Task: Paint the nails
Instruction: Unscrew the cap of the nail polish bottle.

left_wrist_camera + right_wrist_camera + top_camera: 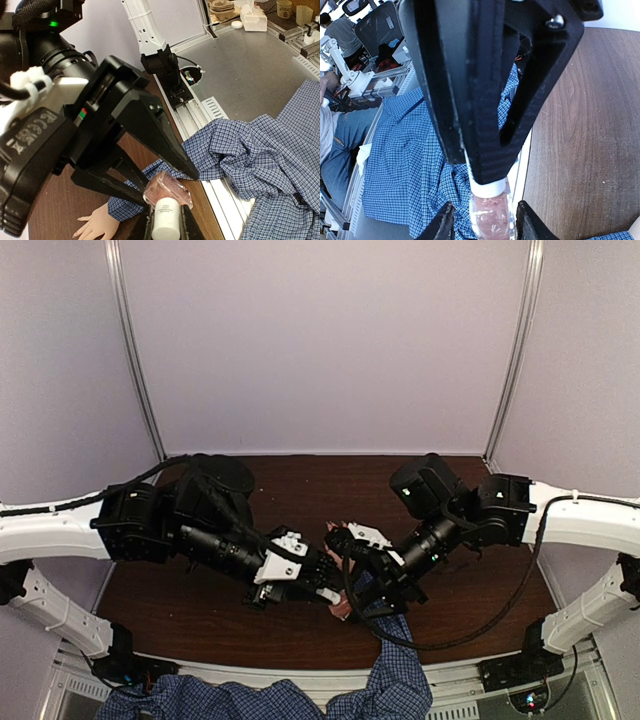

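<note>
My right gripper closes on the glass body [342,607] now, since the glass body stands between my open fingertips, below the cap, and closing now would catch it.
A small nail-polish bottle [168,189] of pinkish glass with a white cap [165,220] hangs between both grippers above the near table edge. My left gripper [166,226] is shut on the cap. My right gripper [486,223] is open, its fingertips [443,225] standing either side of the glass body [492,219] with a gap on each side. A light-skinned hand [99,223] in a blue checked sleeve [125,207] lies flat on the table just beside and below the bottle. Its nails are too small to make out. In the top view both grippers cover most of the hand [343,609].
The dark wooden table [300,490] ends at a metal rail [200,117] on the near side. A blue checked shirt [260,150] bunches over that rail. The right arm's base [161,62] is bolted there. White booth walls [320,340] close the back and sides.
</note>
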Controlling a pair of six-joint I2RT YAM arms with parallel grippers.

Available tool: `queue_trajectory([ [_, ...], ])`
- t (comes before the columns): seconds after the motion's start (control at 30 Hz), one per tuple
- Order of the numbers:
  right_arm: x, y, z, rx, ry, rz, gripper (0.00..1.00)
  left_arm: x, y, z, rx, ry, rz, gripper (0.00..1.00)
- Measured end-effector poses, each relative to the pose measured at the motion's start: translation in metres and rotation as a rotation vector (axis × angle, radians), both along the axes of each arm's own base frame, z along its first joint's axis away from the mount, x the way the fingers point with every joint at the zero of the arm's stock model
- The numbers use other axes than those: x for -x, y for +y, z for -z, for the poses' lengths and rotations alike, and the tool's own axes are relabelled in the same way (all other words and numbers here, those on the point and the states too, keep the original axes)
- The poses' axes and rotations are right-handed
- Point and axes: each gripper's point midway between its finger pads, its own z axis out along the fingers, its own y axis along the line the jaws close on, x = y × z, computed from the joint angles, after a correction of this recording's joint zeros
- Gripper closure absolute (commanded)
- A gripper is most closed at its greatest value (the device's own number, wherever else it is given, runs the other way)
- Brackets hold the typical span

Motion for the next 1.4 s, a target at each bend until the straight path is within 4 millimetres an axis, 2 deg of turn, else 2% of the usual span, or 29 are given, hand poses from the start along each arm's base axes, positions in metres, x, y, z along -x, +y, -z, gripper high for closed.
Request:
queue_trajectory([
  [0.07, 0.000, 0.000, 0.000, -0.003, 0.000, 0.000, 0.45, -0.001, 0.001, -0.003, 0.009, -0.006, -0.006, 1.00],
  [0.17, -0.001, 0.002, 0.000, -0.010, 0.002, 0.003, 0.46, -0.002, 0.002, -0.006, 0.024, -0.013, -0.010, 1.00],
  [0.27, -0.001, 0.001, 0.003, -0.006, 0.007, 0.007, 0.50, -0.002, 0.002, -0.006, 0.028, -0.016, -0.014, 1.00],
  [0.47, -0.004, 0.003, 0.004, -0.012, 0.016, 0.020, 0.69, -0.005, 0.000, -0.008, 0.046, -0.026, -0.027, 1.00],
  [0.63, -0.005, 0.004, 0.003, -0.018, 0.013, 0.025, 0.78, -0.006, 0.000, -0.009, 0.054, -0.027, -0.034, 1.00],
  [0.93, -0.010, -0.001, -0.005, -0.051, -0.014, 0.052, 0.80, -0.009, 0.001, -0.014, 0.090, -0.020, -0.065, 1.00],
  [1.13, -0.013, -0.002, -0.008, -0.063, -0.021, 0.069, 0.97, -0.013, 0.000, -0.016, 0.103, -0.017, -0.091, 1.00],
  [1.4, -0.022, -0.002, -0.003, -0.044, -0.055, 0.116, 1.00, -0.022, -0.001, -0.012, 0.076, 0.027, -0.171, 1.00],
])
